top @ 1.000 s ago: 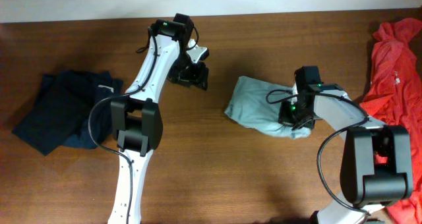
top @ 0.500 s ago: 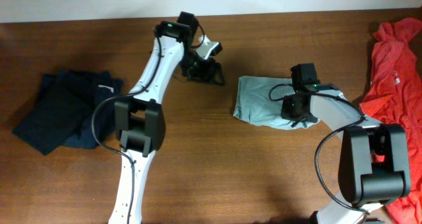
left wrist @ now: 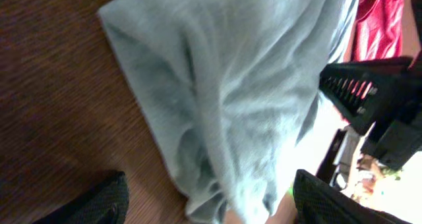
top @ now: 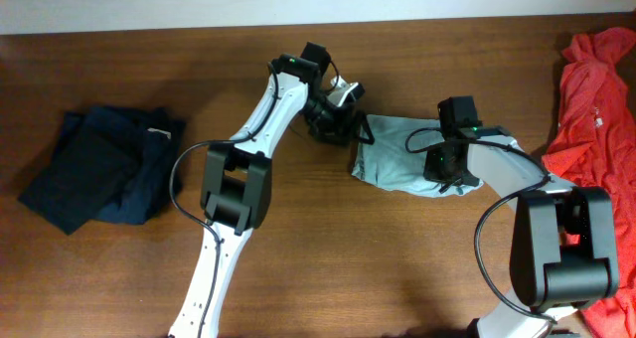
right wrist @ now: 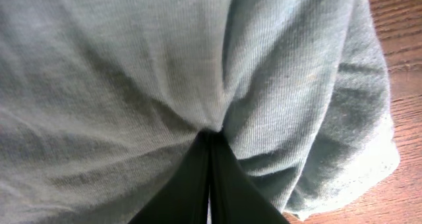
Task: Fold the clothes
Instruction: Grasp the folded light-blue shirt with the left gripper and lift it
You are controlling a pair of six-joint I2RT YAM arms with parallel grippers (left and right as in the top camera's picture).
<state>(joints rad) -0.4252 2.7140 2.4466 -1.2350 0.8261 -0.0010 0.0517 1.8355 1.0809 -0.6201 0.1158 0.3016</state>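
Note:
I will next use my left gripper to grab the T-shirt's rumpled hem (top: 368, 141), the T-shirt's edge that faces the navy garment. Then I will lay the T-shirt over that garment.
The clothes, a pale grey-blue T-shirt (top: 396, 157), lie bunched on the brown table right of centre. My left gripper (top: 350, 131) is at the shirt's upper left edge. In the left wrist view it (left wrist: 211, 209) stands open, with one black finger (left wrist: 99, 204) on each side and the shirt's rumpled hem (left wrist: 231, 92) reaching down between them. My right gripper (top: 444, 172) rests on the shirt's right part. In the right wrist view its fingers (right wrist: 194, 184) are pressed together, and the shirt's fabric (right wrist: 132, 72) puckers at their tips (right wrist: 211, 134), pinched.
A dark navy garment (top: 99, 169) lies at the table's left end. A red-orange garment (top: 596, 89) hangs over the right edge and also shows in the left wrist view (left wrist: 379, 20). Bare wooden tabletop (top: 348, 268) spreads in front of the arms.
My left arm has swung right from the table's back centre to the shirt's left edge, and its jaws have opened wider. The right gripper dragged the shirt slightly back, then held still.

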